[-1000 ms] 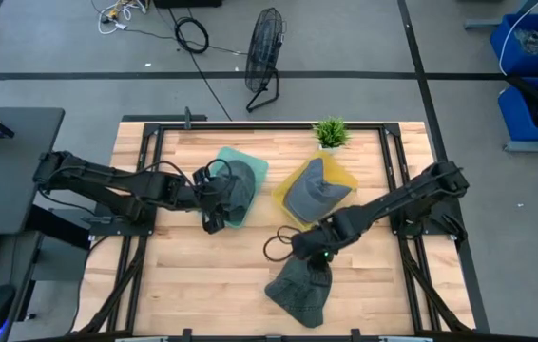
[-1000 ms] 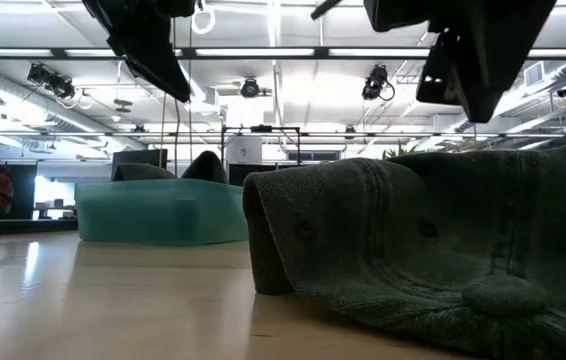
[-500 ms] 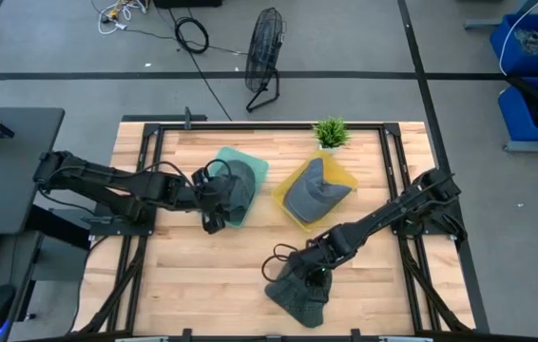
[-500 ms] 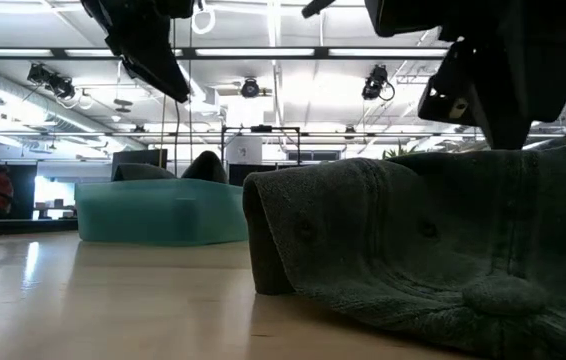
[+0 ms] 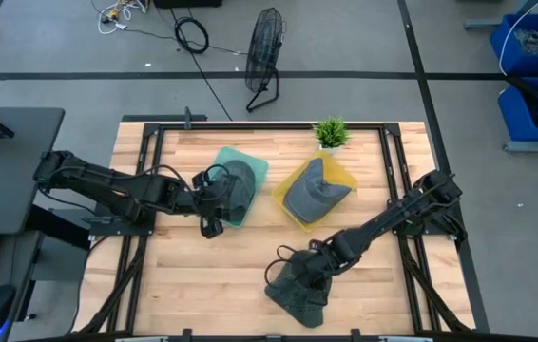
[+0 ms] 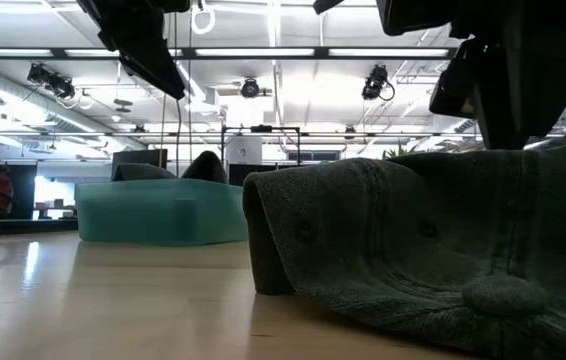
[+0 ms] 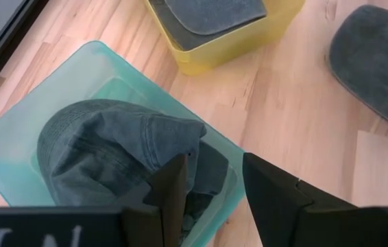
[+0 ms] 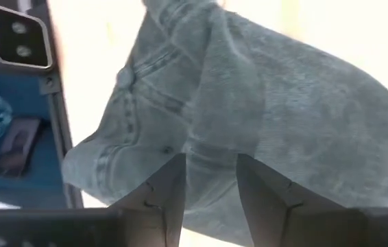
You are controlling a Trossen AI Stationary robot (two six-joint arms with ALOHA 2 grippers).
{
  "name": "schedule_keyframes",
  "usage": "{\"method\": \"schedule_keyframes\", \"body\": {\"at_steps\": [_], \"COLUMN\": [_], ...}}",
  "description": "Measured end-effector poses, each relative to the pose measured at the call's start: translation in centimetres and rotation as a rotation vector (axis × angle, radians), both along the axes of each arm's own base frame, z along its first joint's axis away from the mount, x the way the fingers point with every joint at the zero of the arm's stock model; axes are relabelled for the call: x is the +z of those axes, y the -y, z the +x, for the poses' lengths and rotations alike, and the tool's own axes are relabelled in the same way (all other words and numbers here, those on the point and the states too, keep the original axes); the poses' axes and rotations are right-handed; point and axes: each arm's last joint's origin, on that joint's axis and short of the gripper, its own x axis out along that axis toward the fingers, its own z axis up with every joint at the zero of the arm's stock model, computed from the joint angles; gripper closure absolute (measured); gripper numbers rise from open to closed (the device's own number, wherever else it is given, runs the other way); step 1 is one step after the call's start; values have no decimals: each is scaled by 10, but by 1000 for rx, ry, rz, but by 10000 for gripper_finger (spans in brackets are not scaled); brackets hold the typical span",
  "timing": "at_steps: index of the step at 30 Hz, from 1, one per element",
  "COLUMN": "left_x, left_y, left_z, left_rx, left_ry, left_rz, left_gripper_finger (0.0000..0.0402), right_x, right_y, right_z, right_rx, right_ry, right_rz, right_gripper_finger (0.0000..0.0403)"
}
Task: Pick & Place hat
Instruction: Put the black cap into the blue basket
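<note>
My right gripper will next grab the dark green hat by the fold of its top beside its brim [image 8: 214,147], so that I can put it in the teal tray.
A dark green-grey hat [image 5: 299,296] lies crown-up on the wood near the table's near edge and fills the low view's right half [image 6: 433,250]. My right gripper [image 5: 297,278] is low over it, open, its fingers on either side of a raised fold of the crown [image 8: 211,116]. My left gripper [image 5: 218,211] hovers open [image 7: 213,182] over the near corner of a teal tray [image 5: 256,165], in which another dark cap [image 7: 112,151] lies crumpled. A grey hat [image 5: 315,195] rests in a yellow tray [image 5: 345,175]. My right gripper comes at the hat's crown from above, slanting toward the near edge, its open fingers [image 8: 173,182] on either side of a fold. I cannot tell whether they touch the cloth. The hat lies flat on the table.
A small potted plant [image 5: 330,133] stands at the far edge behind the yellow tray. The two trays sit side by side in the far half. Bare wood stretches left of the hat along the near edge [image 5: 202,275]. A black frame rail borders the table.
My right gripper has moved slightly toward the near edge and down, staying over the hat on the table. The hat has stayed where it was.
</note>
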Motion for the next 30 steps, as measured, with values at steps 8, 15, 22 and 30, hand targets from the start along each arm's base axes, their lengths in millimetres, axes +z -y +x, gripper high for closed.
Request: {"method": "schedule_keyframes", "body": {"at_steps": [8, 15, 22, 30], "left_x": [0, 1, 12, 29], "left_y": [0, 0, 2, 12], "left_z": [0, 1, 12, 27], "left_rx": [0, 4, -49, -231], "left_ry": [1, 18, 164, 370], "left_rz": [1, 8, 35, -90], "left_gripper_finger": [255, 255, 255, 260], "right_x": [-15, -40, -39, -8], "right_y": [-6, -1, 5, 14], "right_z": [-12, -22, -13, 10], "right_rx": [-78, -199, -135, -26], "right_ry": [-27, -34, 35, 78], "right_rz": [-22, -17, -8, -18], "right_gripper_finger": [269, 276, 382, 391]}}
